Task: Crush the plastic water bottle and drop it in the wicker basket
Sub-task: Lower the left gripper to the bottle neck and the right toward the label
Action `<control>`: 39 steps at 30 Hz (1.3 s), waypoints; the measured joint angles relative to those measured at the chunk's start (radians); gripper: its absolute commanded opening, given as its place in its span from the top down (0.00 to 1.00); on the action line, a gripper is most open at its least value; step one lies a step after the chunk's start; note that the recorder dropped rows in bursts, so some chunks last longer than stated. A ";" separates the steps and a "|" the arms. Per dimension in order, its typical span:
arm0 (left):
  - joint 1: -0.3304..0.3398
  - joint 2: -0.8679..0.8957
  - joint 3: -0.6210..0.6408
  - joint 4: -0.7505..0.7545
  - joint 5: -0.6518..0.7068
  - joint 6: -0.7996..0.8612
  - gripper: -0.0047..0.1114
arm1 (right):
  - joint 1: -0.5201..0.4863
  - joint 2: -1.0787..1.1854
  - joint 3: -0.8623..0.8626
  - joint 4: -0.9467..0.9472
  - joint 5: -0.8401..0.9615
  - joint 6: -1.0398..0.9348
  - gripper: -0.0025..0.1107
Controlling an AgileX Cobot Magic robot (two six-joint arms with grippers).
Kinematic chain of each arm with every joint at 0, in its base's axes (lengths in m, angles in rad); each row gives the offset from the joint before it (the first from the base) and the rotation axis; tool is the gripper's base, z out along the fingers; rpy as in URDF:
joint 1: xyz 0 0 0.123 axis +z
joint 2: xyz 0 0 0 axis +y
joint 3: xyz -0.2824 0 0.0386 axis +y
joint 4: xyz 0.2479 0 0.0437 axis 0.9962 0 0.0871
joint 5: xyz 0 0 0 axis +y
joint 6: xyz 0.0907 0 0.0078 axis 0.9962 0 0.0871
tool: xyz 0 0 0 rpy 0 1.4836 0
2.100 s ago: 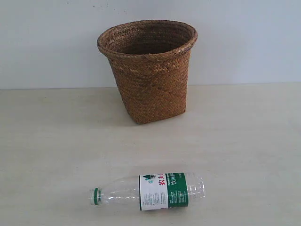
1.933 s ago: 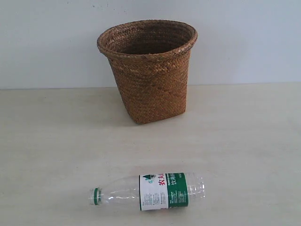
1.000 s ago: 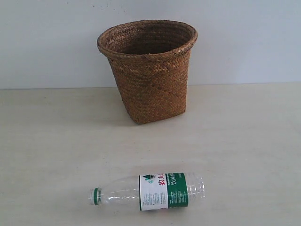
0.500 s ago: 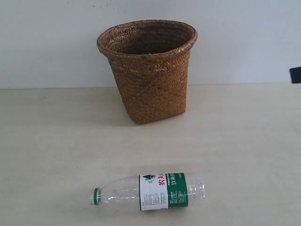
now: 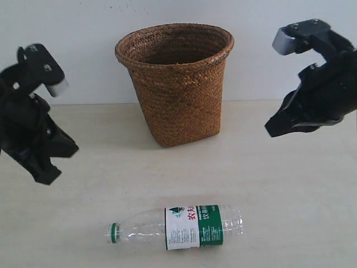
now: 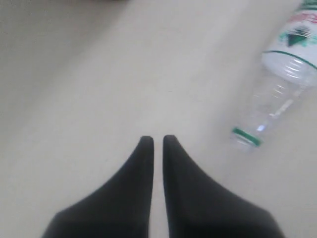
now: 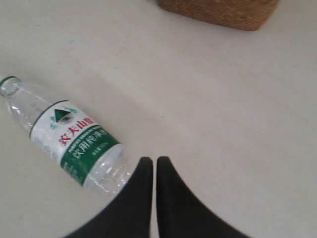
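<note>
The robot needs to crush the plastic water bottle for the wicker basket (image 5: 175, 81), so its left gripper should next grab the bottle by its green-ringed neck (image 5: 117, 233).
The plastic water bottle (image 5: 177, 227) lies on its side near the table's front edge, green cap to the left, uncrushed. It also shows in the left wrist view (image 6: 277, 84) and the right wrist view (image 7: 64, 136). The wicker basket (image 5: 175, 81) stands upright behind it at the back middle; its base edge shows in the right wrist view (image 7: 218, 11). My left gripper (image 5: 47, 170) hangs above the table at the left, shut and empty (image 6: 157, 141). My right gripper (image 5: 274, 129) hovers at the right, higher than the bottle, shut and empty (image 7: 154, 161).
The pale table (image 5: 290, 201) meets a white wall (image 5: 67, 28) just behind the basket. Nothing else stands on the table in these views.
Both arms have come into the exterior view, the left from the left edge and the right from the right edge. The bottle and the basket have not moved.
</note>
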 measured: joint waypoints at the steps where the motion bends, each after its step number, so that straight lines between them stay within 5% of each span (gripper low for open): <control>1: 0.000 0.020 0.000 -0.061 0.027 0.093 0.92 | 0.007 0.019 -0.004 0.029 0.005 -0.022 0.98; 5: -0.004 0.102 0.000 -0.211 0.096 0.376 0.71 | 0.051 0.082 -0.008 0.056 0.007 -0.069 0.98; 10: -0.034 0.188 0.000 -0.258 0.110 0.559 0.28 | 0.110 0.122 -0.008 0.060 -0.002 -0.079 0.98; 21: -0.108 0.287 0.000 -0.251 0.100 0.590 0.31 | 0.205 0.132 -0.008 0.056 0.054 -0.053 0.98; 39: -0.112 0.436 -0.002 -0.206 -0.017 0.612 0.32 | 0.205 0.271 -0.016 0.047 -0.031 -0.046 0.98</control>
